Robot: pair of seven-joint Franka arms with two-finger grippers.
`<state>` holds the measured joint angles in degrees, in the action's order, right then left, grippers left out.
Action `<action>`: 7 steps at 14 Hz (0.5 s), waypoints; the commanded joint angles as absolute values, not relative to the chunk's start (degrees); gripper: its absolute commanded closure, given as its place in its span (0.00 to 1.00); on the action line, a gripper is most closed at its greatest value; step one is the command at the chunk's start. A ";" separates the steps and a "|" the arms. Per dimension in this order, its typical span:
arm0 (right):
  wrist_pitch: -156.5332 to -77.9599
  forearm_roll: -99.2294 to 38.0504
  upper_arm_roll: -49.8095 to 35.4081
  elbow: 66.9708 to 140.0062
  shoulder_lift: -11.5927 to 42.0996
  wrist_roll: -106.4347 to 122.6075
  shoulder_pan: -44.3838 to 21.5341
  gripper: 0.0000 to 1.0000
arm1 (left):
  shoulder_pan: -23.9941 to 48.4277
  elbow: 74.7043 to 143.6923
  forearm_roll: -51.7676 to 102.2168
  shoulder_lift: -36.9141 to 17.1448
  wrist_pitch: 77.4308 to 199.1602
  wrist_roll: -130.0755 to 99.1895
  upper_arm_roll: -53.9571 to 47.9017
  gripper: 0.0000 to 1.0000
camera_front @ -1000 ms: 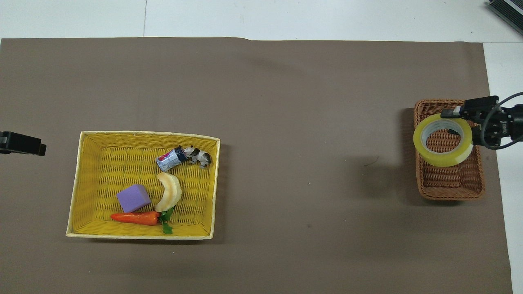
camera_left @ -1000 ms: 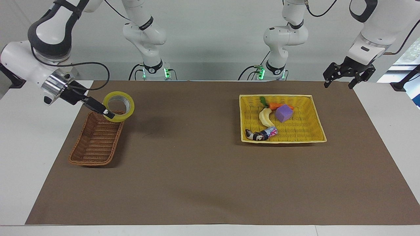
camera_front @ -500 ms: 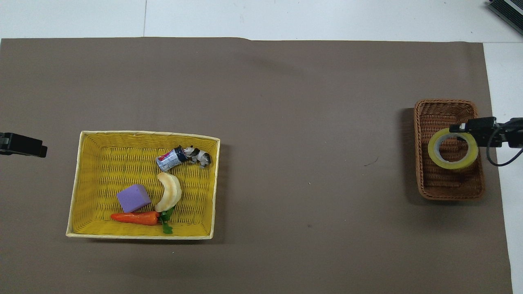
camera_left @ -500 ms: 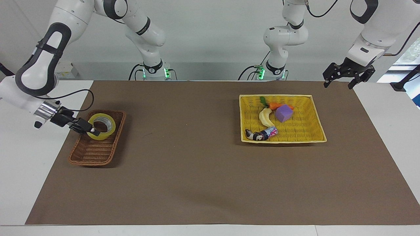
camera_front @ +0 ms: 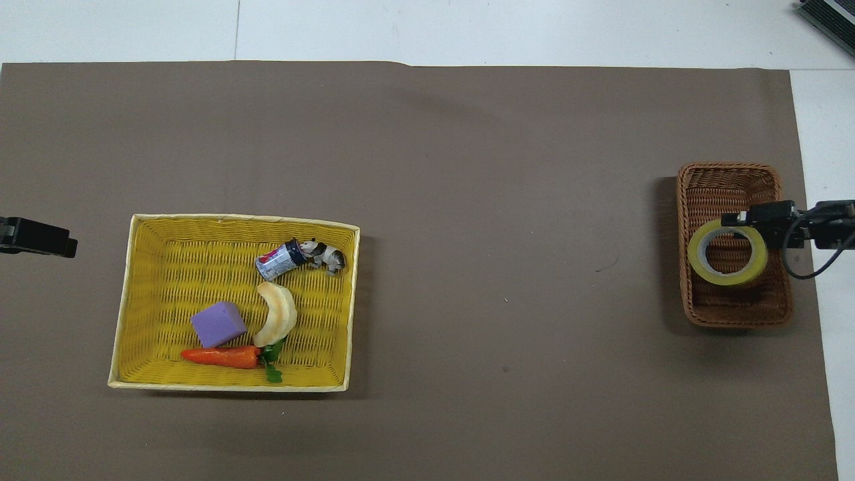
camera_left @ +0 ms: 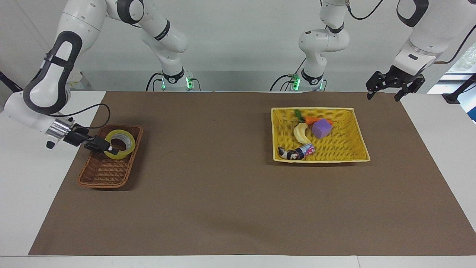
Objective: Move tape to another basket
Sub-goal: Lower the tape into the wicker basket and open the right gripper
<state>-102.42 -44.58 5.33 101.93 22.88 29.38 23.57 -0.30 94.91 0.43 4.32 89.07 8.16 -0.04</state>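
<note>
The yellow tape roll (camera_front: 705, 268) sits low inside the brown wicker basket (camera_front: 728, 180) and would stay in the basket, so I need to open my right gripper.
The yellow tape roll (camera_left: 128, 148) sits low inside the brown wicker basket (camera_left: 104, 175), in the half nearer the robots, tilted with its grey core showing. My right gripper (camera_left: 109, 150) reaches in over the basket's outer long side and is shut on the roll's rim. In the overhead view the tape (camera_front: 728, 279) lies in the middle of the basket (camera_front: 728, 180), with the right gripper (camera_front: 736, 220) on its rim. My left gripper (camera_left: 389, 88) is open and empty, waiting in the air past the yellow basket's end, at the left arm's end of the table; it also shows in the overhead view (camera_front: 40, 239).
A yellow woven basket (camera_left: 357, 149) toward the left arm's end holds a purple cube (camera_left: 321, 128), a banana (camera_left: 301, 134), a carrot (camera_left: 314, 120) and a small can (camera_left: 303, 150). A brown mat (camera_left: 223, 186) covers the table.
My right gripper came down with the tape from above the basket's near end into the brown basket, then shifted slightly. The left arm stayed still.
</note>
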 commanded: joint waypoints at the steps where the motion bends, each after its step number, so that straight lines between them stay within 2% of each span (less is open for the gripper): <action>1: -101.95 -45.09 4.92 102.92 21.97 31.55 24.17 0.50 | -0.62 93.96 -0.61 3.96 88.15 8.88 -0.26 0.00; 3: -102.04 -45.00 4.92 103.01 21.97 31.73 24.08 0.27 | -0.62 93.96 -0.62 3.96 88.15 8.88 -0.26 0.00; 7: -102.04 -45.00 4.92 102.92 21.97 31.73 24.17 0.00 | -0.62 93.96 -0.53 3.96 88.15 8.88 -0.26 0.00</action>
<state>-102.42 -44.58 5.33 101.98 22.87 29.89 23.58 -0.30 94.91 0.43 4.32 89.07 8.16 -0.04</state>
